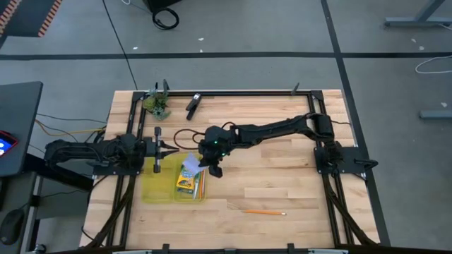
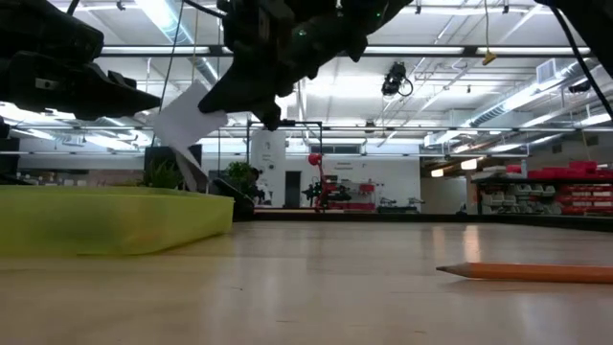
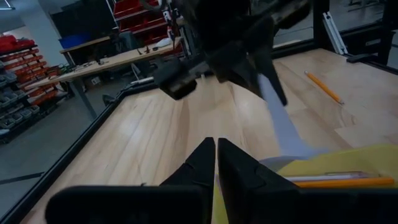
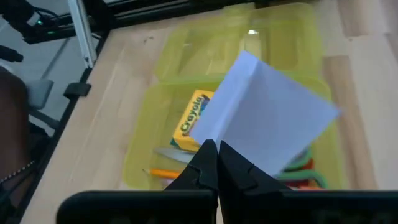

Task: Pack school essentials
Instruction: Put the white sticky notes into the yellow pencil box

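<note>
My right gripper should shift the notepad about 7 cm across, farther over the case, and lower it about 4 cm inside next, before it releases the notepad, since the tilted notepad's corner [image 1: 189, 155] juts over the case's rim [image 1: 178, 154].
My right gripper [image 1: 210, 169] hangs shut on a pale blue square notepad [image 4: 267, 115] over an open yellow-green case [image 1: 157, 185] at the table's left. In the case lie a yellow crayon box [image 4: 191, 118], orange pencils [image 4: 163, 173] and green-handled scissors [image 4: 306, 168]. The pad [image 2: 184, 120] is clear of the case's wall [image 2: 115, 218]. One orange pencil [image 1: 265, 212] lies flat on the table near the front edge. My left gripper [image 1: 161, 149] waits shut and level by the case's far left side, touching nothing. My right gripper pinches the notepad between its two fingers at the pad's edge nearest the wrist [image 4: 229, 142]. The fingers slant down from the table's right side. The pad is lifted clear above the case and tilted, sticking out past the fingertips toward the table's left.
A black oblong tool [image 1: 193, 104] and a green leafy clump [image 1: 159, 104] sit at the table's far edge. A dark frame rail [image 1: 233, 93] runs along that edge. Bare wood [image 1: 282, 176] stretches right of the case.
</note>
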